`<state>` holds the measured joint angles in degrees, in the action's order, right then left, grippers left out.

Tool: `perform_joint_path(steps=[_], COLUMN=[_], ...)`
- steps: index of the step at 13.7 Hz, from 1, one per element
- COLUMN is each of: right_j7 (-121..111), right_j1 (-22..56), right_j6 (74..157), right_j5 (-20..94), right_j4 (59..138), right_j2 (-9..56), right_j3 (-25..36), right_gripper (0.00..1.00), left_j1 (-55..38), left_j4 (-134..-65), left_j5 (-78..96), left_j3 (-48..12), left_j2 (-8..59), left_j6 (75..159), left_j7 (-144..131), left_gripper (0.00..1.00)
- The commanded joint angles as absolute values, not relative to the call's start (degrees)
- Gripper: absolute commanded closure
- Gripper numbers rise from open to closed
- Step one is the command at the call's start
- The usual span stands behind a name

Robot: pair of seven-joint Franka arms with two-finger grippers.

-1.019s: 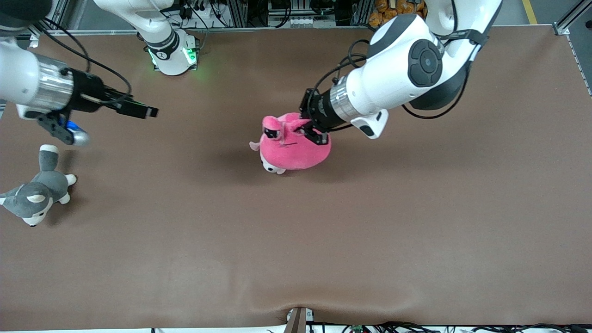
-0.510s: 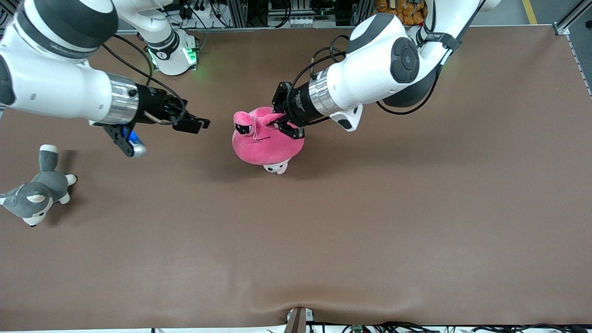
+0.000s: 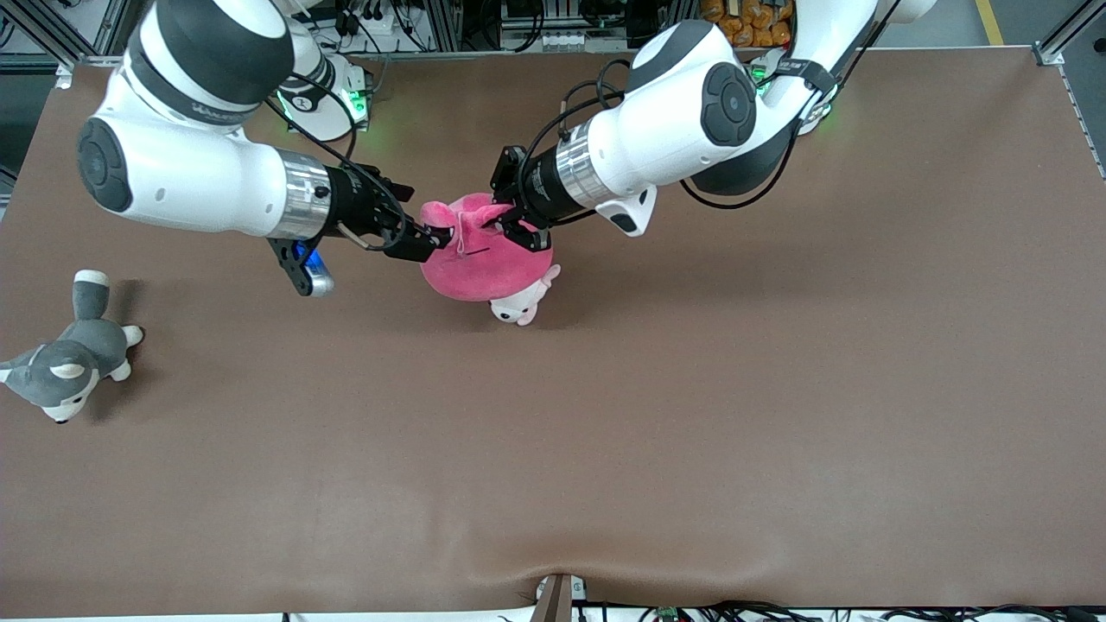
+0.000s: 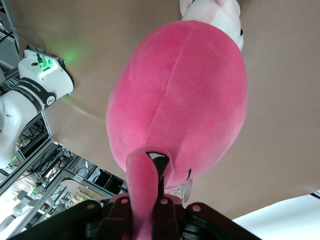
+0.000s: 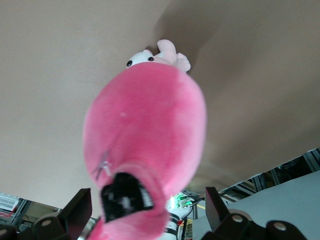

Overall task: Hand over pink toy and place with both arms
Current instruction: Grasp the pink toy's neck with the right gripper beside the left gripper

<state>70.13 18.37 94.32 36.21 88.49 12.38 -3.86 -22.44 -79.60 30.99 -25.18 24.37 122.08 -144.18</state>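
Observation:
The pink toy is in my left gripper. My right gripper should next grab its black-eyed flap to take over the toy.
The hot-pink round pink toy hangs over the middle of the table. My left gripper is shut on a pink flap at its top; the left wrist view shows that flap pinched between the fingers, with the toy's body past it. My right gripper is open at the toy's end nearest the right arm. In the right wrist view the right gripper has its fingers wide apart on either side of the toy's black-eyed flap, not closed on it.
A small pale pink-and-white plush lies on the brown table just under the pink toy, nearer the front camera. A grey-and-white husky plush lies at the right arm's end of the table.
The left arm carried the pink toy toward the right arm's end. The right arm swung in from the table's end, and its open fingers now straddle the toy's eye flap.

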Motion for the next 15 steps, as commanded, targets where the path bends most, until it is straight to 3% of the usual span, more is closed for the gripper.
perform_joint_path(steps=[1,2,3,5,6,12,13,14,15], right_j7=[72.86,72.77,72.77,72.77,72.77,71.89,71.81,71.11,69.45], right_j1=[20.21,20.30,20.22,20.13,19.95,17.14,16.62,15.92,14.95], right_j6=[96.06,96.15,96.15,96.15,96.15,95.27,95.19,94.05,92.65], right_j5=[37.44,37.35,37.44,37.18,37.09,36.65,36.48,36.13,35.60], right_j4=[88.07,88.07,88.07,87.98,87.98,87.89,87.89,87.80,87.72], right_j2=[13.01,13.09,13.10,13.10,13.10,12.75,12.31,12.13,11.87], right_j3=[-3.43,-3.43,-3.34,-3.34,-3.34,-3.08,-3.08,-2.99,-2.99], right_gripper=[0.00,0.00,0.24,0.84,1.00,1.00,1.00,1.00,1.00], left_j1=[-23.38,-23.47,-23.38,-23.47,-23.29,-21.89,-21.10,-20.66,-20.48], left_j4=[-77.96,-77.96,-77.96,-77.96,-77.96,-77.70,-77.70,-77.70,-77.70], left_j5=[32.08,32.08,32.08,32.08,32.08,31.47,30.59,29.02,26.48], left_j3=[-24.87,-24.87,-24.87,-24.87,-24.87,-24.44,-24.43,-24.43,-24.43], left_j2=[25.22,25.22,25.22,25.14,25.05,24.08,23.65,22.69,22.41], left_j6=[122.78,122.70,122.70,122.70,122.70,122.08,121.99,121.82,120.86], left_j7=[-145.28,-145.28,-145.28,-145.28,-145.28,-144.76,-144.49,-144.41,-143.88], left_gripper=[1.00,1.00,1.00,1.00,1.00,0.98,0.58,0.01,0.00])
